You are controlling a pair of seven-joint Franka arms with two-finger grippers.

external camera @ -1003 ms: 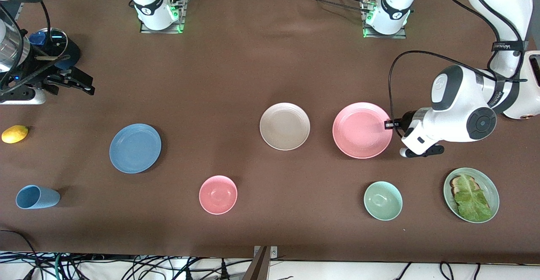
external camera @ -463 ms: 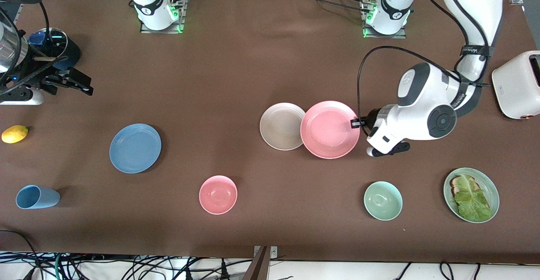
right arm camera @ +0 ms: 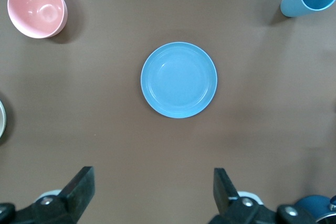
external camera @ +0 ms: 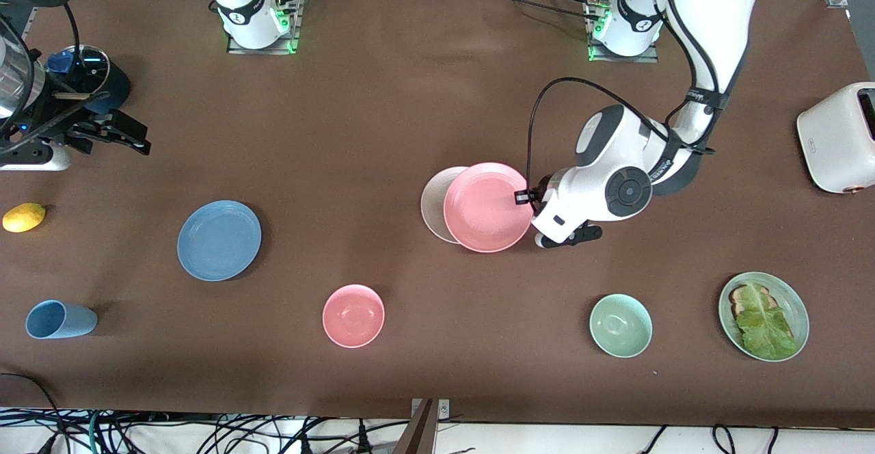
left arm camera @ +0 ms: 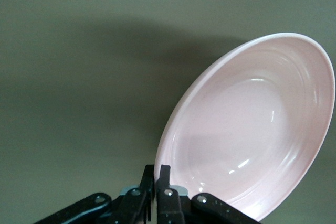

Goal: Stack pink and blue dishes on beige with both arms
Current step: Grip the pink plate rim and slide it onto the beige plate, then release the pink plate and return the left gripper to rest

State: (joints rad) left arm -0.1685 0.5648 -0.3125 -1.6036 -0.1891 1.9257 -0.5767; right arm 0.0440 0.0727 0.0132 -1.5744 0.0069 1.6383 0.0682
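My left gripper needs to centre the pink plate before opening: the pink plate is off-centre above the beige plate's exposed crescent.
My left gripper [external camera: 528, 199] is shut on the rim of the pale pink plate [external camera: 487, 206] and holds it over most of the beige plate [external camera: 431, 202], of which only a crescent shows. In the left wrist view the fingers [left arm camera: 164, 178] pinch the pink plate's [left arm camera: 252, 129] edge. The blue plate [external camera: 219, 240] lies flat on the table toward the right arm's end. My right gripper [external camera: 115, 132] waits open above that end of the table, with the blue plate [right arm camera: 178, 80] in its wrist view and nothing between its fingers [right arm camera: 79, 187].
A pink bowl [external camera: 353, 315], a green bowl [external camera: 621, 325] and a green plate with lettuce and toast [external camera: 793, 303] lie nearer the camera. A blue cup [external camera: 60, 319] and a lemon [external camera: 24, 217] are at the right arm's end. A white toaster [external camera: 837, 136] stands at the left arm's end.
My left gripper has carried the pink plate toward the right arm's end, from beside the beige plate to over it. The right arm has stayed in place.
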